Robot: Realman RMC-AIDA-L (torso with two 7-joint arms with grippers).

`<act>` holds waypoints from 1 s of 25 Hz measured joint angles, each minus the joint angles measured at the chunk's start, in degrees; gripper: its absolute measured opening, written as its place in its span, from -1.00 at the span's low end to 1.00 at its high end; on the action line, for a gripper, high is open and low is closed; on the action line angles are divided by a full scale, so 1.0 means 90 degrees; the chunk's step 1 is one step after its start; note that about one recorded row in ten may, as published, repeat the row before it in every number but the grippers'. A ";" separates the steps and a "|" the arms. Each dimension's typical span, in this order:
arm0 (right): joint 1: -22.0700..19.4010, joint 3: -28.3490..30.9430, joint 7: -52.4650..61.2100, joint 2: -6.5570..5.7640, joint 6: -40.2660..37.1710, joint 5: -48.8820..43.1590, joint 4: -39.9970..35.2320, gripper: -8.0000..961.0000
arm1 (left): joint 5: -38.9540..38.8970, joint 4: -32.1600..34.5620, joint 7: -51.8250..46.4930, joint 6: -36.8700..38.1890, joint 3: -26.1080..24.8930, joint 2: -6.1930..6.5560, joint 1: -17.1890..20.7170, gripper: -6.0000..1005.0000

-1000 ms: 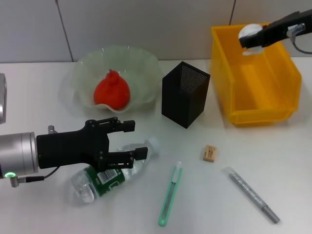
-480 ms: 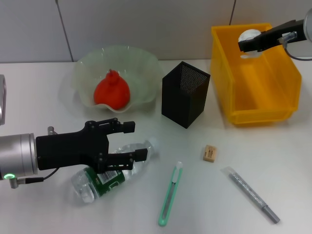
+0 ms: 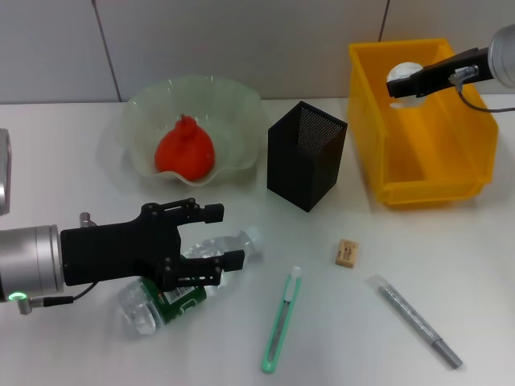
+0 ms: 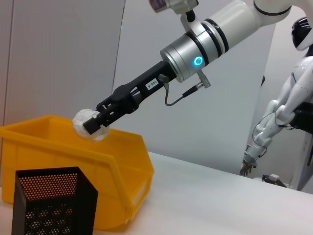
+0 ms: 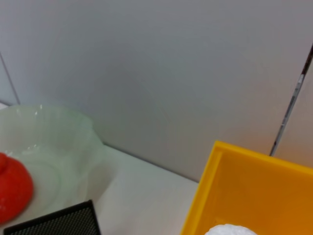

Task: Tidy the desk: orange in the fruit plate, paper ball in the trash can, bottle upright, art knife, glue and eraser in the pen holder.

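Note:
The white paper ball (image 3: pixel 404 72) is hanging inside the outline of the yellow trash can's rim. My right gripper needs to open now.
The clear bottle (image 3: pixel 179 294) with a green label lies on its side near the table's front left. My left gripper (image 3: pixel 224 236) hovers open just over it, its lower finger crossing the bottle's middle. High at the back right, my right gripper (image 3: pixel 402 83) is shut on the white paper ball (image 3: pixel 404 72) above the yellow trash can (image 3: pixel 422 189); the left wrist view shows the same gripper (image 4: pixel 99 124), paper ball (image 4: pixel 83 120) and trash can (image 4: pixel 120 164). The orange (image 3: pixel 185 149) rests in the pale green fruit plate (image 3: pixel 233 108). The black mesh pen holder (image 3: pixel 306 154) stands mid-table. In front of it lie the eraser (image 3: pixel 347 252), green art knife (image 3: pixel 281 321) and grey glue (image 3: pixel 418 321).
The pen holder stands between the fruit plate and the trash can, close to both. A grey wall runs along the back of the white table (image 3: pixel 72 161). The right wrist view shows the fruit plate (image 5: pixel 58 142), trash can rim (image 5: pixel 244 156) and paper ball (image 5: pixel 230 230).
My right gripper has carried the paper ball slightly left and lower over the trash can. The left gripper has kept almost still over the bottle.

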 joint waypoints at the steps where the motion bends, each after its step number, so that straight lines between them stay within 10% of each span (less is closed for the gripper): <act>1: 0.0000 0.0007 0.0007 0.0000 0.0034 0.0000 0.0012 0.15 | 0.0000 0.0000 0.0000 0.0000 0.0000 0.0000 0.0000 0.62; 18: -0.0074 0.0061 0.0068 0.0014 0.0400 0.0104 0.0084 0.54 | 0.0000 -0.0013 0.0018 0.0002 0.0052 -0.0042 0.0004 0.62; 25: -0.0695 0.0131 -0.0762 -0.0014 0.0651 0.2153 -0.0256 0.56 | 0.0000 -0.0023 0.0014 0.0016 0.0018 -0.0043 0.0013 0.62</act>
